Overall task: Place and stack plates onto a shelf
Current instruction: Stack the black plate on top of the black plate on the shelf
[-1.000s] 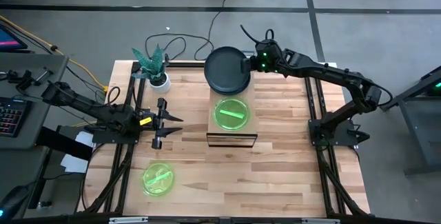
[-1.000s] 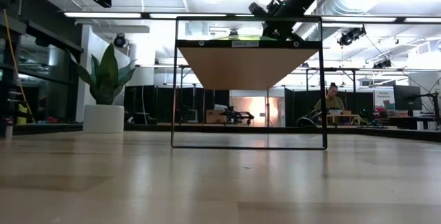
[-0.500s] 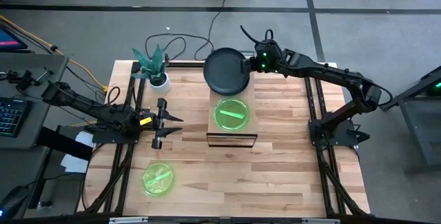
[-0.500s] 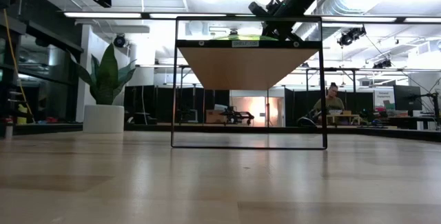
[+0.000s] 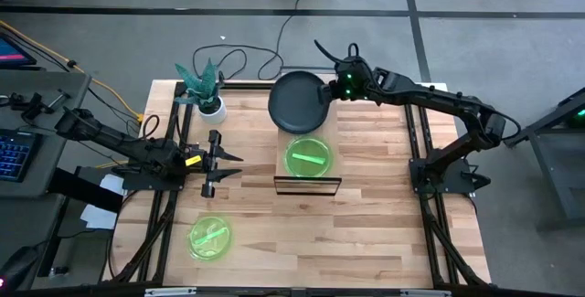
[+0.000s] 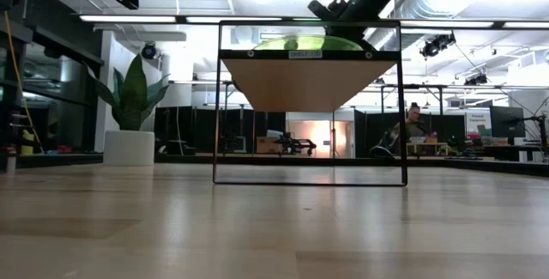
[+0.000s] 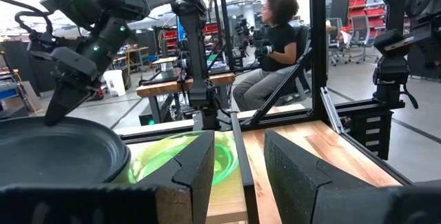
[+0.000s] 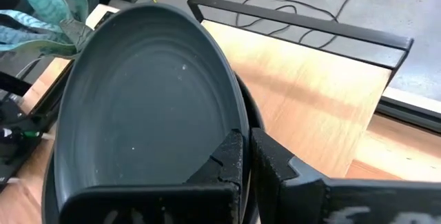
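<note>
The dark grey plate's lower edge (image 8: pixel 60 163) is inside the second plate's rim, so the dark grey plate would settle there and I should open my right gripper now.
A matte dark grey plate (image 5: pixel 297 103) (image 8: pixel 145 93) is over the far end of the shelf (image 5: pixel 285 176) (image 8: pixel 310 93), with my right gripper (image 5: pixel 336 87) (image 8: pixel 247 156) shut on it. Beneath it shows the rim of a second dark plate (image 8: pixel 253 117). One neon green plate (image 5: pixel 308 157) (image 7: pixel 172 162) lies flat on the shelf's near half. Another green plate (image 5: pixel 209 239) lies on the tabletop near the left front. My left gripper (image 5: pixel 239 165) (image 7: pixel 238 162) hovers open left of the shelf, pointing at it. My right gripper pinches the top dark plate's raised rim (image 8: pixel 234 124) on its right side, one finger above and one under it. It comes from the table's right, slanting down. The plate is tilted, its held side raised above the second dark plate; the opposite edge's footing is hidden.
A white pot with a green plant (image 5: pixel 206 87) (image 6: pixel 130 116) stands at the table's far left corner. The shelf's thin black frame (image 6: pixel 309 99) rises from the table's middle. A person (image 7: pixel 275 52) sits beyond the table's right side. Bare wood lies right of the shelf.
My right gripper has shifted a little toward the table's left, carrying the dark plate with it. In the high view the green plate on the shelf has been pushed a little nearer, its far edge still showing. My left arm has kept still.
</note>
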